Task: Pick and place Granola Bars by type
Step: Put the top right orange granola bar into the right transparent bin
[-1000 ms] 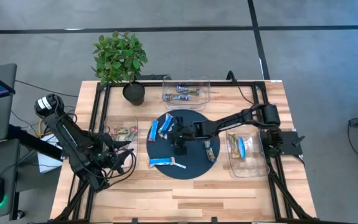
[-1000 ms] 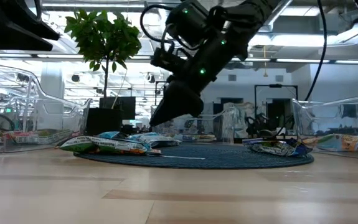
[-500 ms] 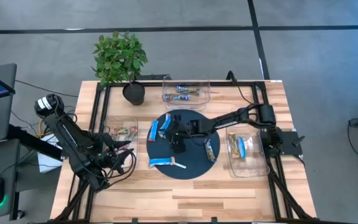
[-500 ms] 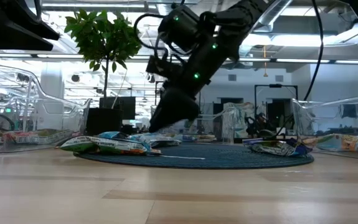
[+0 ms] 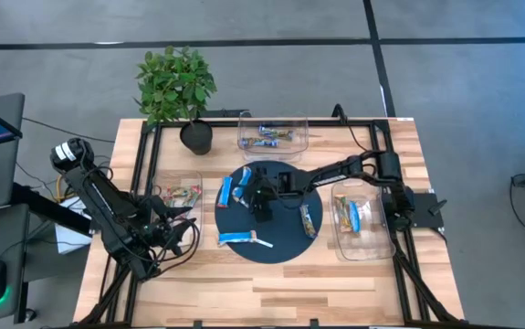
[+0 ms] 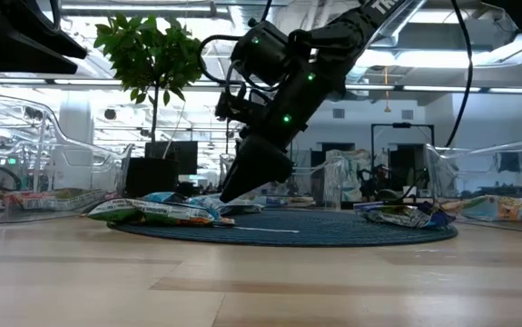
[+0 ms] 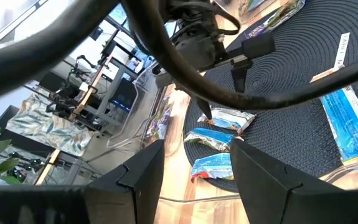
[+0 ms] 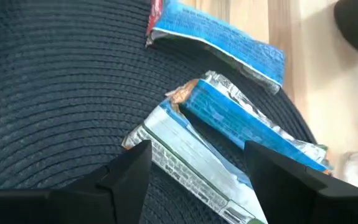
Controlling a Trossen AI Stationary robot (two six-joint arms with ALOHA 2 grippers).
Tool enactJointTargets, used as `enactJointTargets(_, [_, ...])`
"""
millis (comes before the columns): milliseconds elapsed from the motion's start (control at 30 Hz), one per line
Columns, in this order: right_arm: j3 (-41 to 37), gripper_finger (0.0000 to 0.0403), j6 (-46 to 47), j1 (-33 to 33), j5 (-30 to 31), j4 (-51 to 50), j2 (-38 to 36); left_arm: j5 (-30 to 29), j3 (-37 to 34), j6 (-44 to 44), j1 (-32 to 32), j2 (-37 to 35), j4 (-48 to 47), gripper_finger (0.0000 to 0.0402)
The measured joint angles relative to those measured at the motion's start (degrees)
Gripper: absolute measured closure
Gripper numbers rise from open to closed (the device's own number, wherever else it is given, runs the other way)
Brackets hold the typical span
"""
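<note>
The blue-and-white granola bar needs to be sorted into its clear tray, so my right gripper should grab it by its white printed middle (image 8: 194,173) next.
Granola bars lie on a round dark mat (image 5: 280,242). Two blue-and-white ones (image 5: 244,185) lie at its left, overlapping (image 8: 247,134), with a third (image 8: 219,34) beside them. Another blue one (image 5: 237,238) lies at the near side and a dark one (image 5: 309,220) at the right. My right gripper (image 5: 260,203) hangs open just above the overlapping blue bars (image 6: 208,205), its fingers (image 8: 126,177) standing on either side of the nearer one and pointing down. My left gripper (image 5: 182,236) waits open at the table's near left.
A clear tray (image 5: 273,132) at the far edge holds blue bars. A clear tray (image 5: 178,194) left of the mat holds multicoloured bars, and one (image 5: 358,219) on the right holds more. A potted plant (image 5: 176,87) stands far left. A thin white stick (image 5: 262,243) lies on the mat.
My right gripper has moved a little toward the table's left edge and gone down toward the overlapping blue bars at the mat's left. The bars lie as before.
</note>
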Motion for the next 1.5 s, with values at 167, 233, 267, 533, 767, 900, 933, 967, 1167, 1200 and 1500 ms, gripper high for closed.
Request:
enactJointTargets(167, [0.0,0.0154,1.3,-1.0,-2.1,-0.4,0.9,0.0,0.0,0.0,0.0,0.0,0.0,0.0223])
enactJointTargets(233, [0.0,0.0154,1.3,-1.0,-2.1,-0.4,0.9,0.0,0.0,0.0,0.0,0.0,0.0,0.0223])
enactJointTargets(267, [0.0,0.0154,1.3,-1.0,-2.1,-0.2,0.9,0.0,0.0,0.0,0.0,0.0,0.0,0.0223])
enactJointTargets(533, [0.0,0.0154,4.3,-1.3,-2.5,-2.2,0.9,0.0,0.0,0.0,0.0,0.0,0.0,0.0223])
enactJointTargets(767, [0.1,0.0182,7.2,-1.2,-2.7,-4.6,0.8,0.0,0.0,0.0,0.0,0.0,0.0,0.0223])
enactJointTargets(900, [0.1,0.0214,7.2,-0.9,-2.5,-4.4,0.8,0.0,0.0,0.0,0.0,0.0,0.0,0.0223])
enactJointTargets(933, [0.1,0.0224,7.2,-0.8,-2.2,-4.4,0.8,0.0,0.0,0.0,0.0,0.0,0.0,0.0223])
enactJointTargets(967, [0.1,0.0234,7.2,-0.8,-1.9,-4.4,0.8,0.0,0.0,0.0,0.0,0.0,0.0,0.0223])
enactJointTargets(1167, [0.0,0.0291,6.9,-0.2,-1.5,-3.6,0.8,0.0,0.0,0.0,0.0,0.0,0.0,0.0223])
enactJointTargets(1200, [0.0,0.0297,6.8,-0.1,-1.4,-3.4,0.8,0.0,0.0,0.0,0.0,0.0,0.0,0.0223])
enactJointTargets(1500, [0.0,0.0331,6.2,1.1,1.7,-2.9,0.8,0.0,0.0,0.0,0.0,0.0,0.0,0.0223])
